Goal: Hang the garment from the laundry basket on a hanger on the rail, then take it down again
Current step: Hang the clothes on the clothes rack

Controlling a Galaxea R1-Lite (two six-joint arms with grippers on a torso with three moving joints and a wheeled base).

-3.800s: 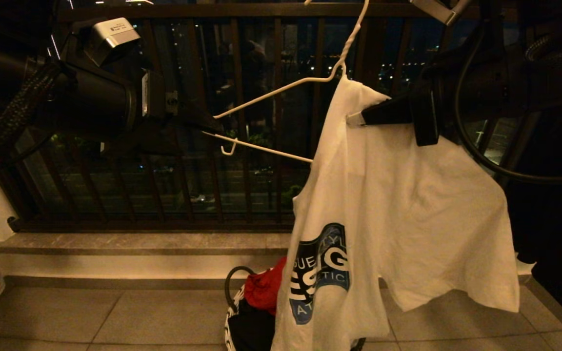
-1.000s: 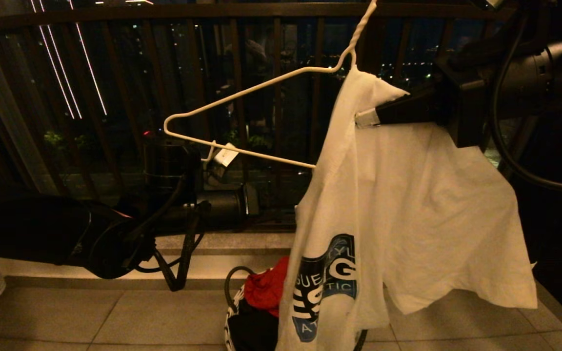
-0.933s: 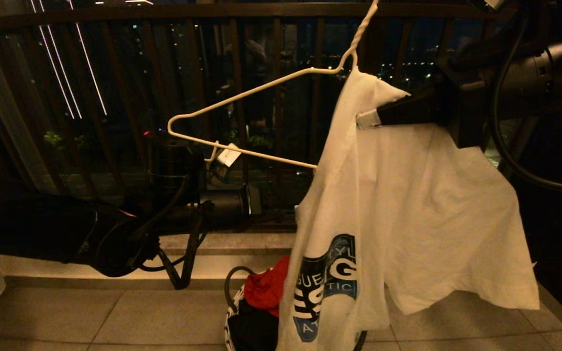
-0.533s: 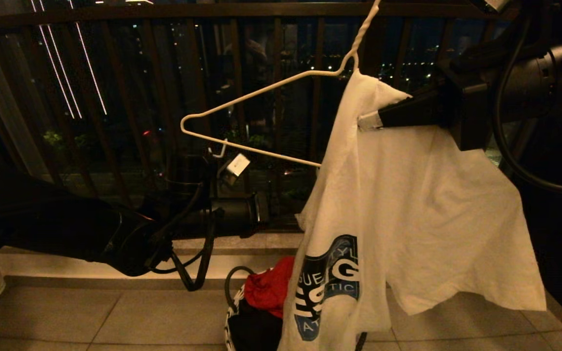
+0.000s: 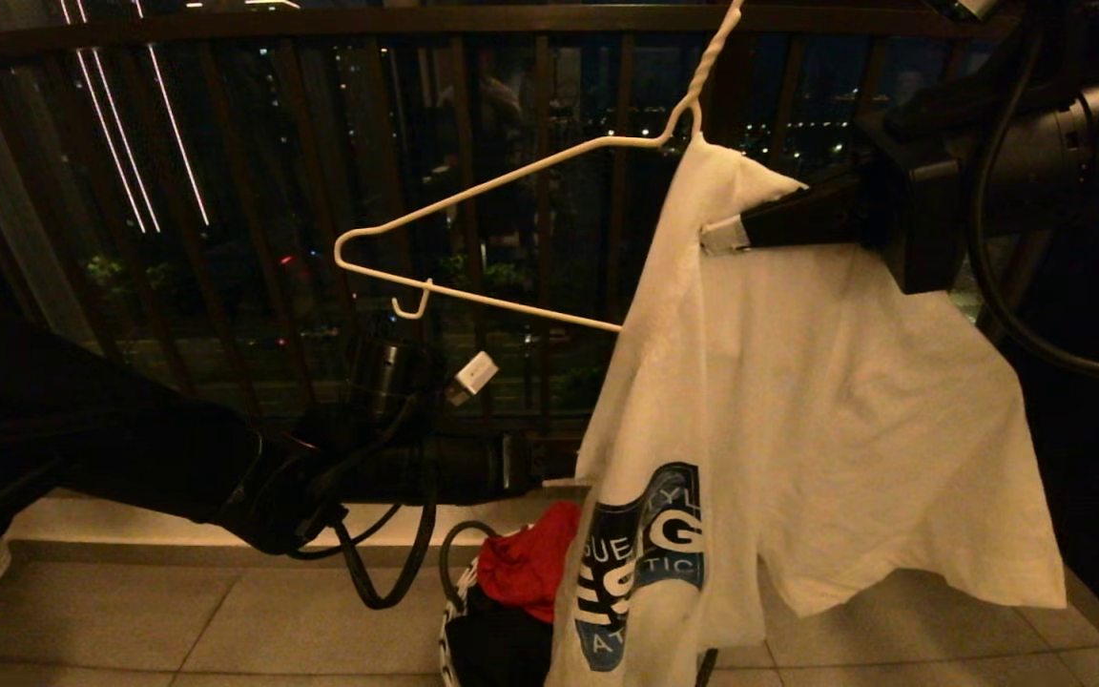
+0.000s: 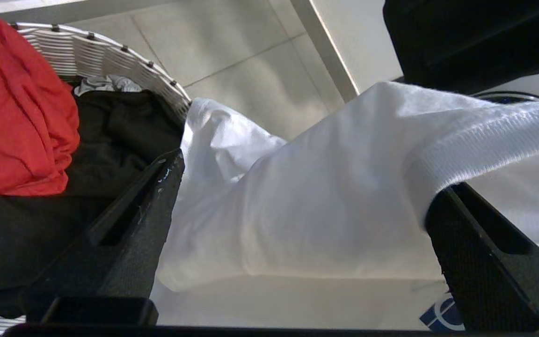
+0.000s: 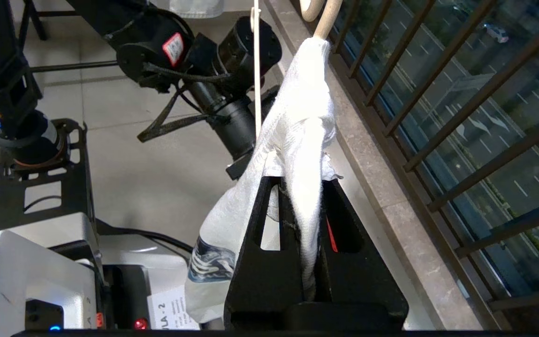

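The left gripper will next grab the garment by its ribbed neckline [image 6: 447, 163], because the neckline stands open over one finger of the gripper while the cloth below hangs slack.
The white garment [image 5: 798, 429] with its blue print [image 5: 640, 553] hangs from one arm of the thin white wire hanger [image 5: 511, 181]; the hanger's other arm is bare. My right gripper [image 7: 300, 182] is shut on a fold of the garment [image 7: 297, 131] just below the hanger's neck [image 7: 318, 18]. My left gripper [image 6: 309, 175] is open low beside the laundry basket [image 6: 110, 56], with the garment's cloth [image 6: 325, 196] between its fingers and the ribbed neckline over one fingertip [image 6: 452, 206]. The rail is out of view.
A red cloth [image 5: 521, 563] and a black cloth [image 6: 110, 126] lie in the basket [image 5: 454, 620]. The dark railing of vertical bars [image 5: 254, 239] and a stone ledge [image 7: 391, 201] stand right behind. The left arm [image 5: 130, 448] reaches across low from the left.
The left arm has sunk from under the hanger's lower wire toward the basket and the garment's lower part. The hanger has swung a little. The right gripper has kept its hold.
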